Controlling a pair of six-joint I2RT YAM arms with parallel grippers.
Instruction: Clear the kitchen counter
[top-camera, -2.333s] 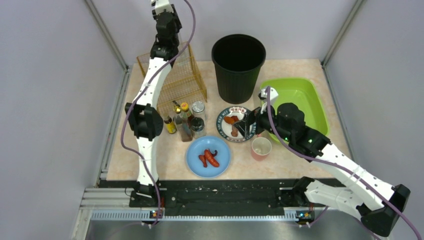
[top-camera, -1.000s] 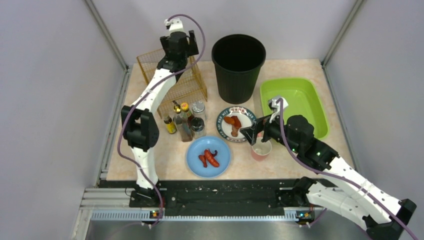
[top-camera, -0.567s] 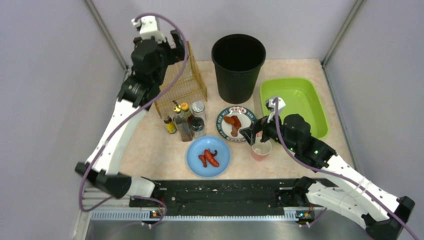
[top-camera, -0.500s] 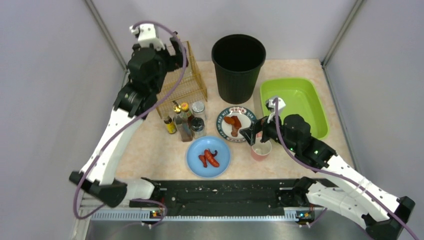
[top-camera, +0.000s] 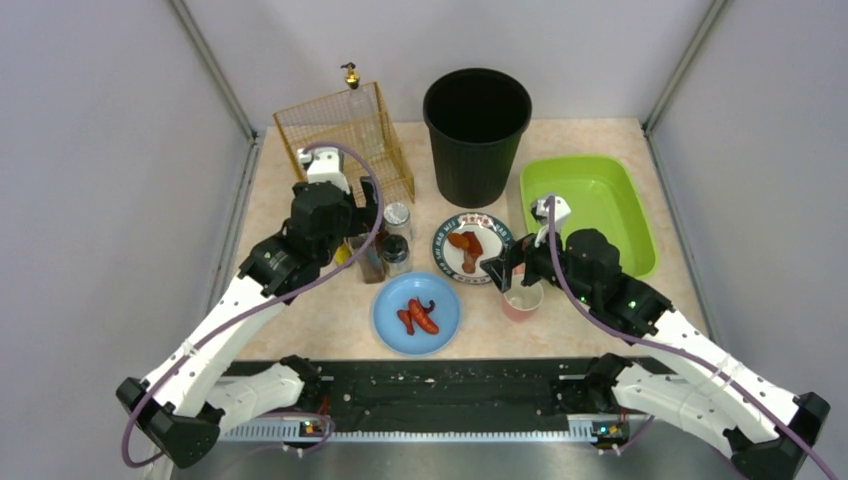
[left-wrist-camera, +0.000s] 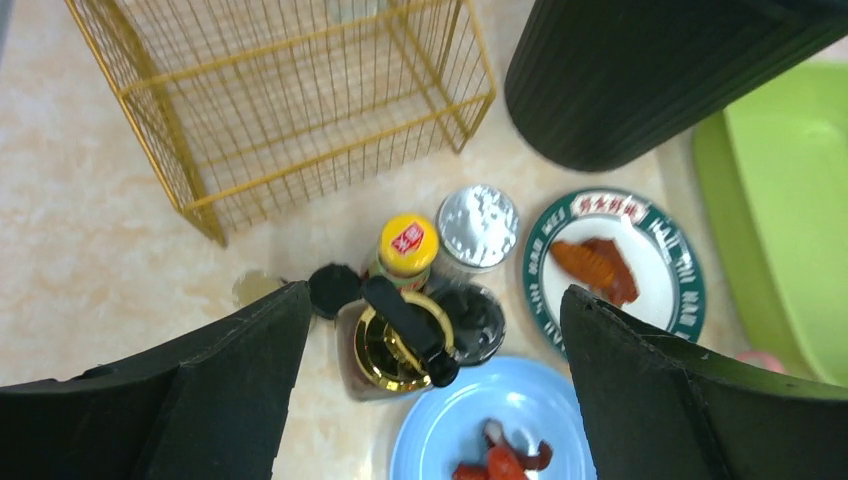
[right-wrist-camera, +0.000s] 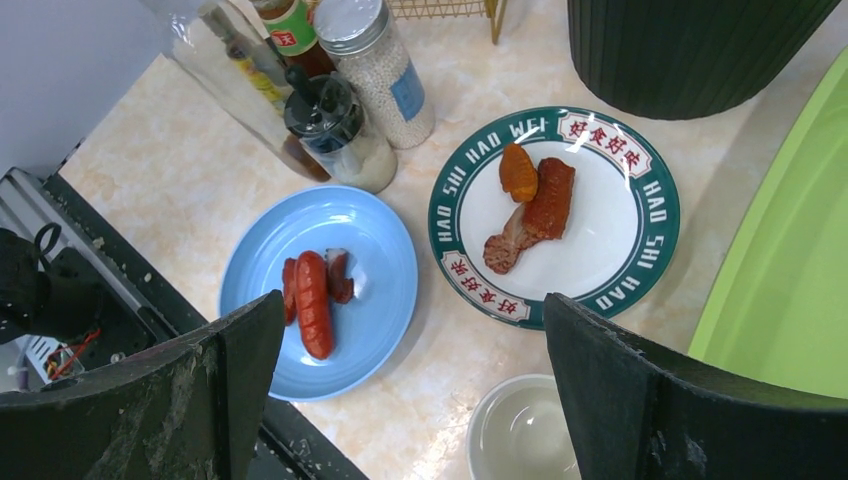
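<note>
The gold cap lies below my left gripper's fingers and closing now would close on air, so the gripper should lower next before it closes on the cap.
The kitchen counter (top-camera: 480, 322) holds a cluster of condiment bottles (left-wrist-camera: 400, 345), a blue plate (top-camera: 416, 312) with sausages, a green-rimmed plate (top-camera: 470, 248) with meat pieces, and a pink cup (top-camera: 522, 297). My left gripper (left-wrist-camera: 430, 395) hovers open above the bottles, over a gold-capped one with a black pourer; nothing is between its fingers. My right gripper (right-wrist-camera: 415, 400) hangs open above the counter between the blue plate (right-wrist-camera: 320, 290) and the cup (right-wrist-camera: 520, 432), touching neither. A clear bottle (top-camera: 352, 95) stands upright in the wire basket (top-camera: 345, 145).
A black bin (top-camera: 477, 130) stands at the back centre. A lime-green tray (top-camera: 590, 205) lies at the right. The yellow-capped bottle (left-wrist-camera: 410, 245), silver-lidded jar (left-wrist-camera: 478, 225) and black-lidded jar (left-wrist-camera: 475, 312) crowd together. A black rail runs along the near edge.
My left arm swung from above the wire basket down to over the bottle cluster. The clear bottle now shows standing in the basket. The right arm drew back a little toward the near right.
</note>
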